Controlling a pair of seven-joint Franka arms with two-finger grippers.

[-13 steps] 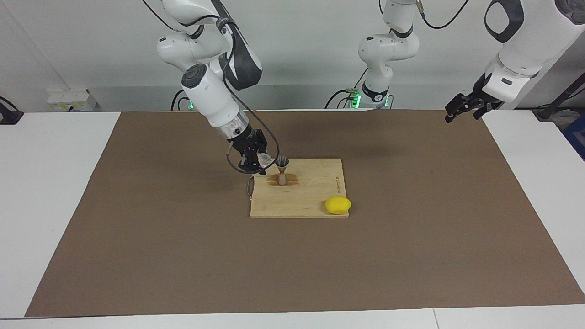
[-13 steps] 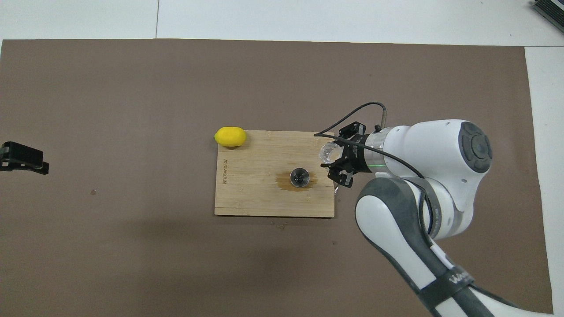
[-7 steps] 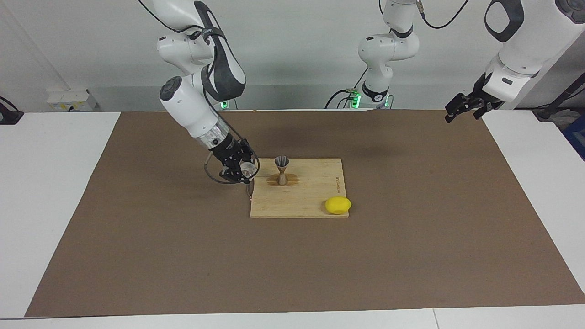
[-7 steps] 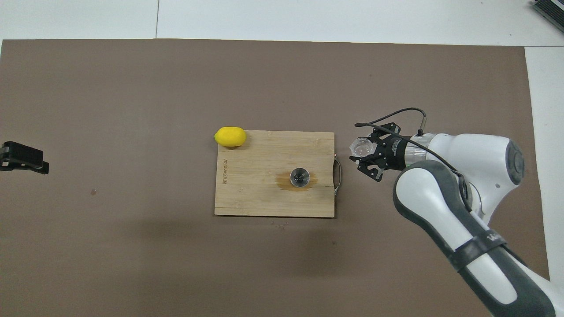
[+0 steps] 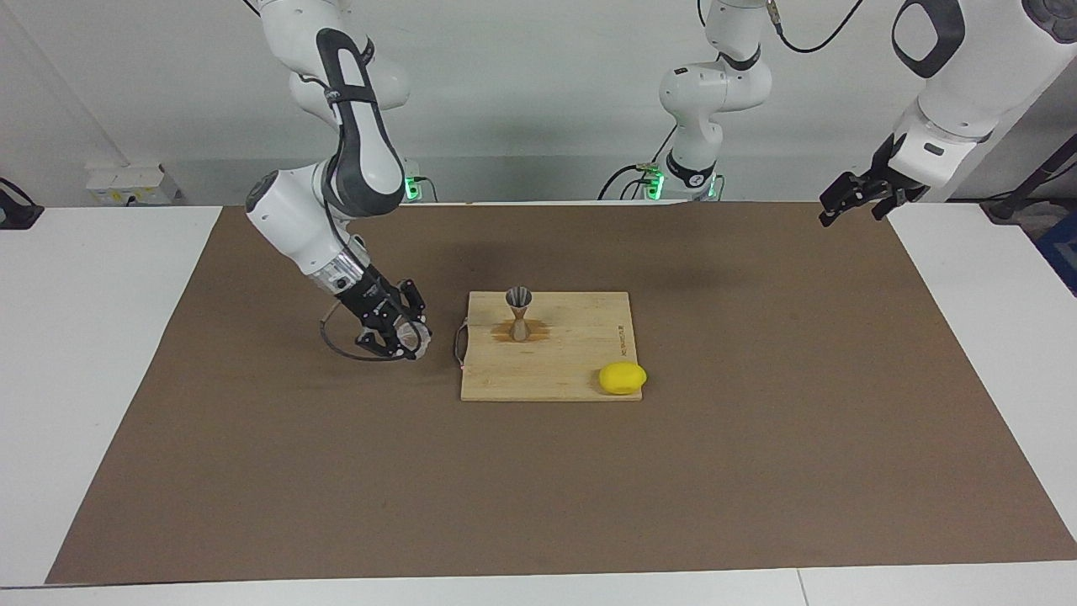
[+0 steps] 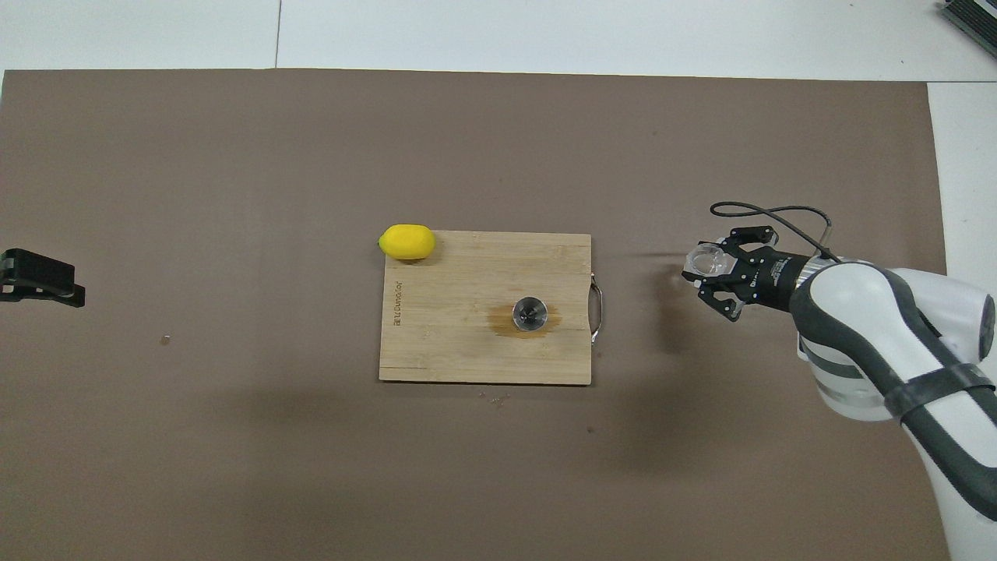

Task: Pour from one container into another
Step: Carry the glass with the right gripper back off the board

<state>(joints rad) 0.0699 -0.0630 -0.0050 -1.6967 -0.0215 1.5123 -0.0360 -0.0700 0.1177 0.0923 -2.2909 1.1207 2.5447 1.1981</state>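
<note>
The glass tumbler, tilted above the brown mat, would drop if my right gripper opened now, so it should keep holding. It needs to move about 6 cm farther away from the wooden board and about 4 cm down first, then let go.
A small clear glass tumbler sits tilted in my right gripper, which is shut on it just above the brown mat, beside the cutting board toward the right arm's end. The grey metal jigger stands upright on the wooden cutting board, in a brown wet stain. My left gripper waits open, raised over the mat's edge at the left arm's end.
A yellow lemon rests on the board's corner farthest from the robots, toward the left arm's end. The board has a metal handle on the side facing the tumbler. A brown mat covers the table.
My right gripper has carried the tumbler away from the jigger, off the board and down toward the mat at the right arm's end. The left arm has not moved.
</note>
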